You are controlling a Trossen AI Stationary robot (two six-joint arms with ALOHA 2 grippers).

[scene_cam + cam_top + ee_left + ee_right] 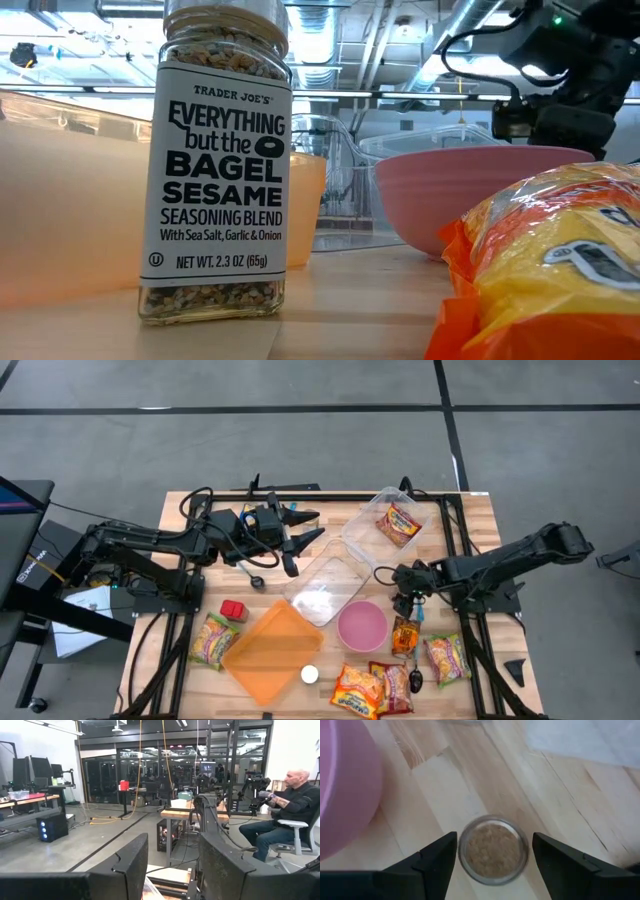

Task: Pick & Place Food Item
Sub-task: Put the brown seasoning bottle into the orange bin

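In the right wrist view my right gripper's fingers stand on either side of the round clear jar [493, 849], so it is now time for my right gripper to close.
A small round clear jar [493, 849] with brown contents stands on the wooden table, seen from above. My right gripper [495, 857] is open and points steeply down over it, one finger on each side with a narrow gap. In the high view that gripper [405, 600] sits behind the pink bowl [362, 626] and to its right, and behind an orange packet [404, 636]; the jar is hidden there. My left gripper [300, 532] is open, held high at the table's far left, with nothing between its fingers [125, 870]. A clear tub [388, 525] holds a noodle packet [398, 523].
A clear lid [325, 588] and an orange tray [272, 650] lie mid-table. Noodle packets [212, 640], [357, 690], [445, 658] lie along the near edge. A seasoning jar [215, 160] stands near the front. A person [290, 815] sits beyond the table.
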